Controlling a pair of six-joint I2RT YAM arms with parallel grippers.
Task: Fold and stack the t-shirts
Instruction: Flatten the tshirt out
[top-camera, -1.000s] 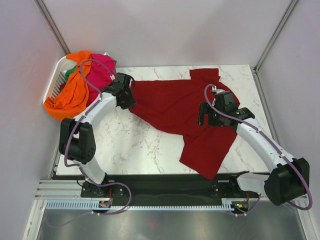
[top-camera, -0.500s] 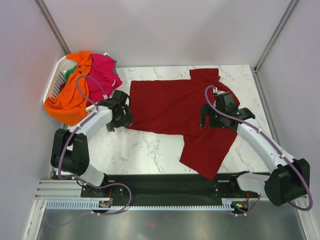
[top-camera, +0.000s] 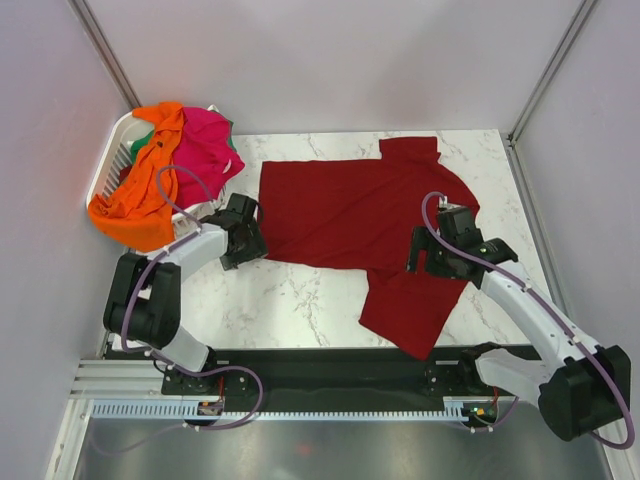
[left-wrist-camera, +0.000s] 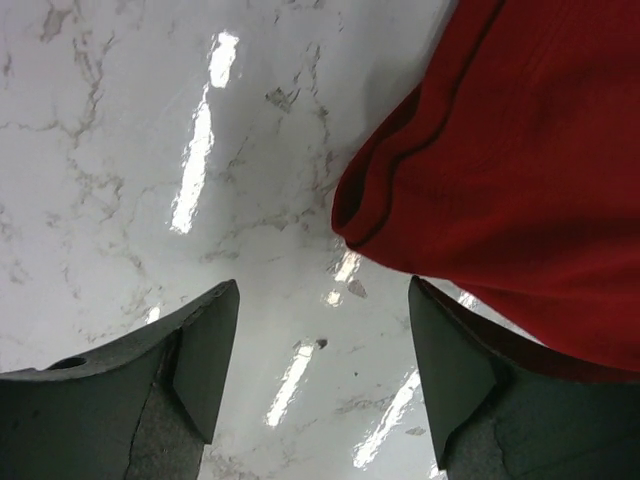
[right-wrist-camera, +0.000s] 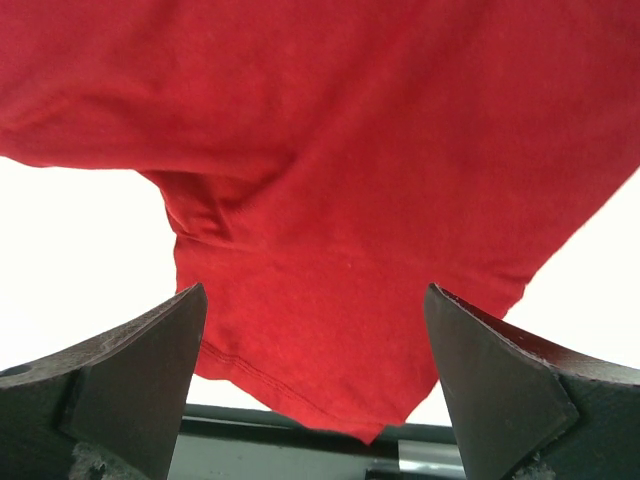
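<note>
I should next use my right gripper to grab the dark red t-shirt's trailing part by its near-edge tip (top-camera: 420, 352) (right-wrist-camera: 367, 425). Then I can fold that side over the t-shirt.
A dark red t-shirt (top-camera: 345, 210) lies spread on the marble table, one part trailing toward the near edge (top-camera: 410, 310). My left gripper (top-camera: 250, 240) sits low beside the shirt's near-left corner, open, with only bare marble between its fingers. In the left wrist view that folded red corner (left-wrist-camera: 500, 180) lies just beyond the right fingertip (left-wrist-camera: 445, 350). My right gripper (top-camera: 428, 262) hovers open over the shirt's right side; red cloth (right-wrist-camera: 330, 180) fills the space under its jaws, untouched. Orange (top-camera: 135, 200), hot pink (top-camera: 200, 140) and green (top-camera: 140, 148) t-shirts are heaped in the basket.
The white slatted laundry basket (top-camera: 105, 165) stands at the table's far left corner, overflowing toward my left arm. Grey walls close in on the left, back and right. The black base rail (top-camera: 330, 365) runs along the near edge, under the shirt's trailing tip.
My left gripper opened, let go of the red shirt's left edge and drew back toward the near left; that edge now lies flat. The right gripper shifted slightly nearer, still open.
</note>
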